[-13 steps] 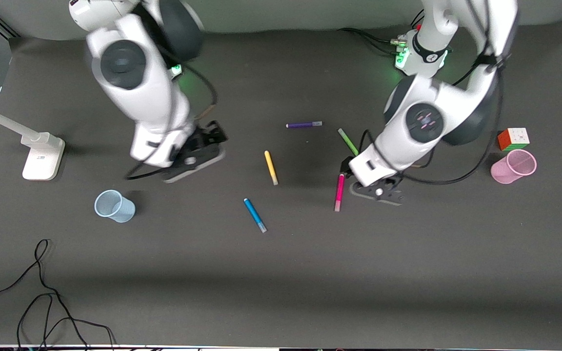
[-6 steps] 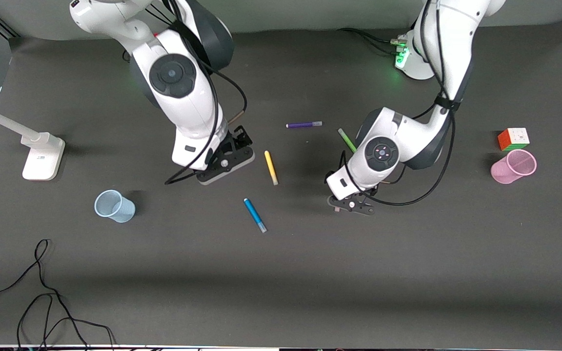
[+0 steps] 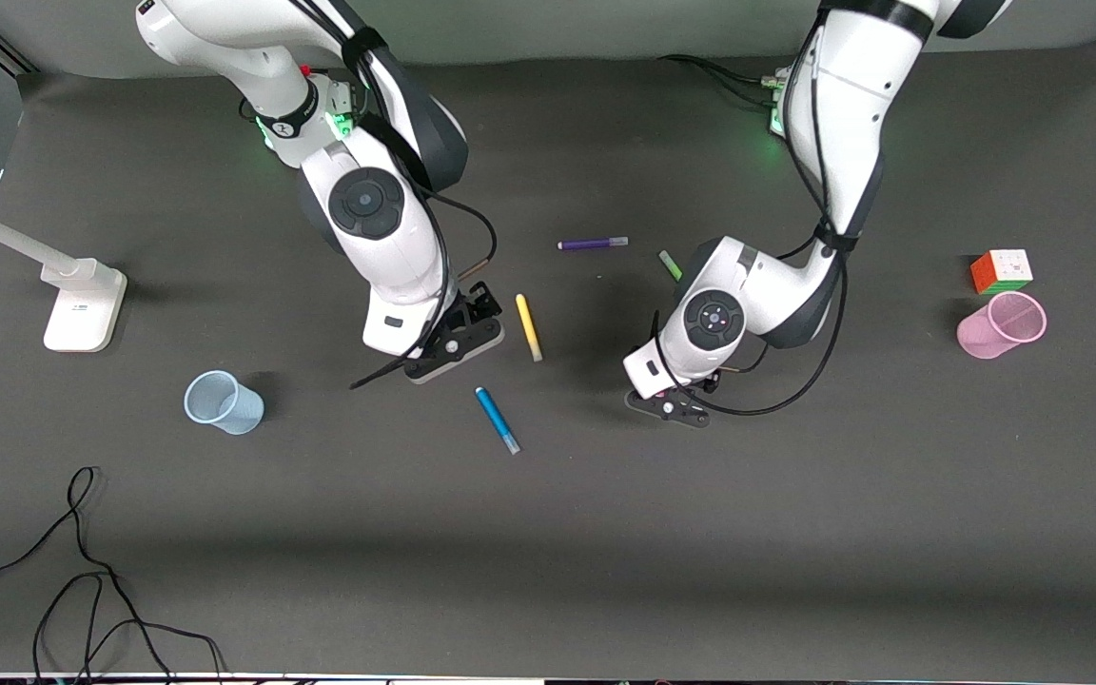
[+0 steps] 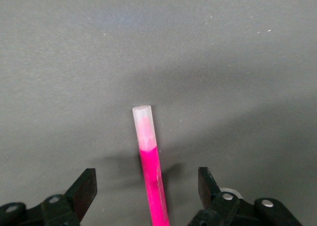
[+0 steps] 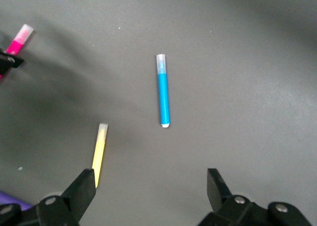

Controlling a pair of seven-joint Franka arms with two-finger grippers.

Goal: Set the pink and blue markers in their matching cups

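Note:
I should grab the blue marker by its white-tipped barrel end with my right gripper next. Then the blue marker's clear end with the cap is free to go into the blue cup.
The pink marker lies flat on the dark table between the fingers of my open left gripper, untouched, pale end pointing away; in the front view the left gripper hides it. The blue marker lies a little nearer the front camera than my open, empty right gripper. In the right wrist view the blue marker lies ahead of the right gripper. The pale blue cup stands toward the right arm's end of the table, the pale pink cup toward the left arm's end.
A yellow pen lies beside the right gripper. A purple pen and a green pen lie nearer the bases. A multicoloured cube sits by the pink cup. A white stand and loose cables are at the right arm's end.
The left gripper has come over the pink marker, which now lies between its fingers. The right gripper has moved toward the yellow pen and the blue marker. No pen has moved.

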